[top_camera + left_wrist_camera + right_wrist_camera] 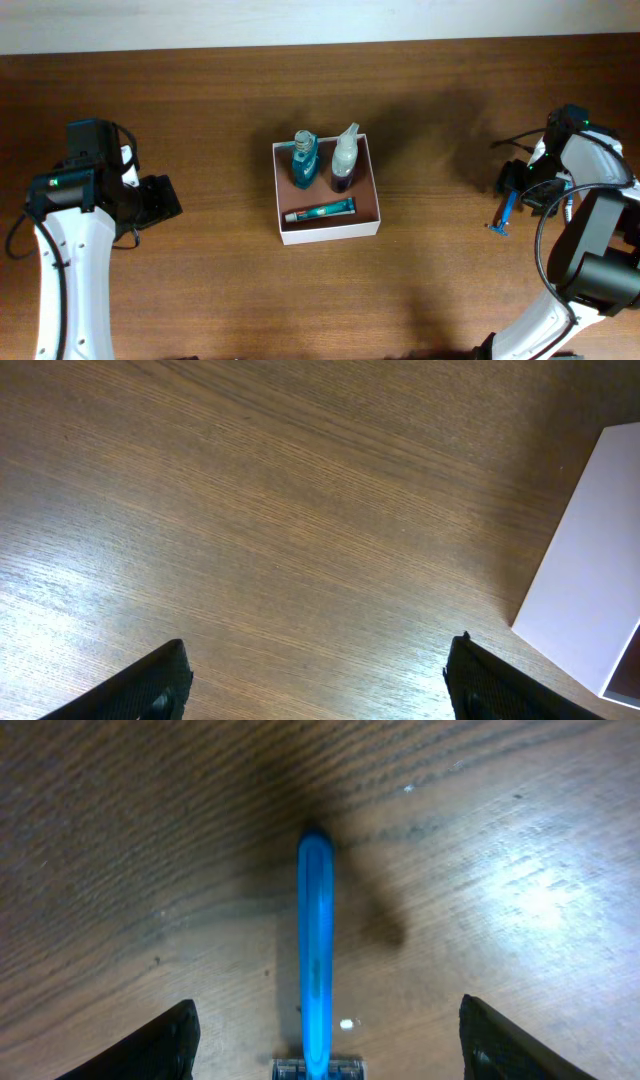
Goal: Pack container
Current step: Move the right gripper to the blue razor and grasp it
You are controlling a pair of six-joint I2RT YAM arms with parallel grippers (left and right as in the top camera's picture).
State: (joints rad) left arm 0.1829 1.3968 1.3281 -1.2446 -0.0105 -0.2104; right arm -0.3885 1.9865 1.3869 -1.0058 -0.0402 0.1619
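My right gripper grabs the blue razor (505,213) across its slim handle next. Then I lay the razor lengthwise beside the tube in the container.
The container (329,234), a shallow white box with a reddish-brown floor, sits mid-table. It holds a teal bottle (304,160), a clear spray bottle (345,160) and a teal tube (320,210). A blue razor (505,213) lies on the table at the far right. My right gripper (514,192) is open over it. In the right wrist view the razor (316,950) lies between the spread fingers (325,1012), untouched. My left gripper (160,200) is open and empty, left of the box. The box's white wall (590,590) shows at the right of the left wrist view, past the fingers (318,652).
The wooden table (200,290) has a pale strip along its far edge (300,20). Black cables hang by the right arm (600,250). The left arm's white links (70,270) run down the left side.
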